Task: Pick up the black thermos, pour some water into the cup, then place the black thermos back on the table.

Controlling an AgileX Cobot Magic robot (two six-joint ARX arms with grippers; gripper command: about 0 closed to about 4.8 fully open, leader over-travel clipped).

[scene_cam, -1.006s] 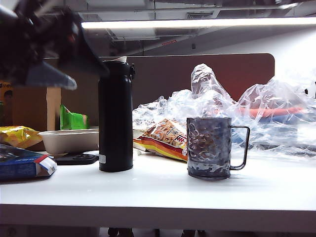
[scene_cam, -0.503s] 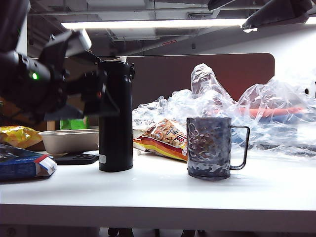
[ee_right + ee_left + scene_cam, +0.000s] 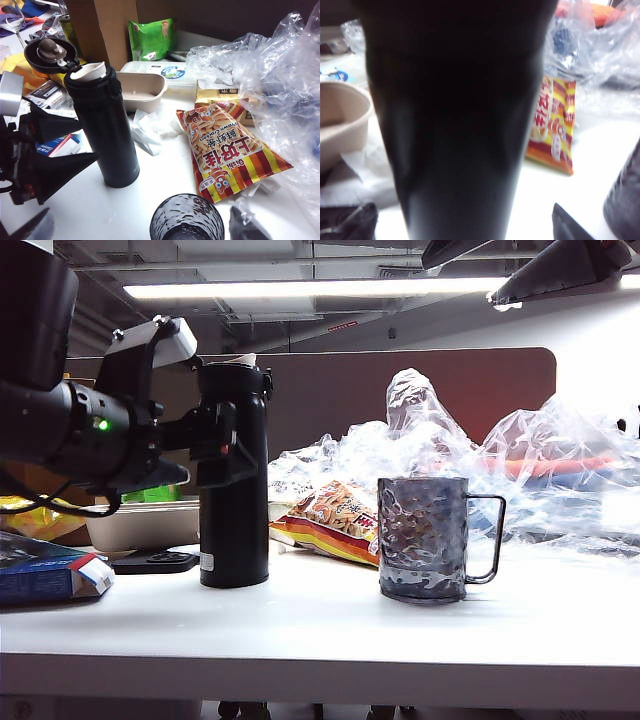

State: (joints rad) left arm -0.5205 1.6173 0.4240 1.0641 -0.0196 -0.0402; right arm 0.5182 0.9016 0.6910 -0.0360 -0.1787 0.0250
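Note:
My left gripper's fingers stop short of the black thermos's upper body, so closing now would miss. It moves toward that upper body next, before it closes.
The black thermos point(image 3: 235, 510) stands upright on the white table point(image 3: 320, 640), its flip-top lid point(image 3: 47, 52) hinged open. My left gripper point(image 3: 232, 447) is level at the thermos's middle. In the left wrist view the thermos point(image 3: 460, 120) fills the middle, and the left gripper point(image 3: 462, 227) is open, one fingertip point(image 3: 355, 225) on each side with a gap. The dimpled grey cup point(image 3: 423, 538) stands to the right, handle pointing right. My right gripper point(image 3: 140, 227) hangs open high above the cup point(image 3: 187, 217), holding nothing.
A beige tray point(image 3: 140, 525) and a blue box point(image 3: 45, 575) lie left of the thermos. A striped snack bag point(image 3: 330, 522) and crumpled clear plastic point(image 3: 540, 470) lie behind the cup. The right arm point(image 3: 565, 265) shows at the top right. A brown partition closes the back.
My left arm has swung down from the upper left, bringing its open jaws just short of the thermos. The right arm has come into view at the top right. Thermos and cup have not moved.

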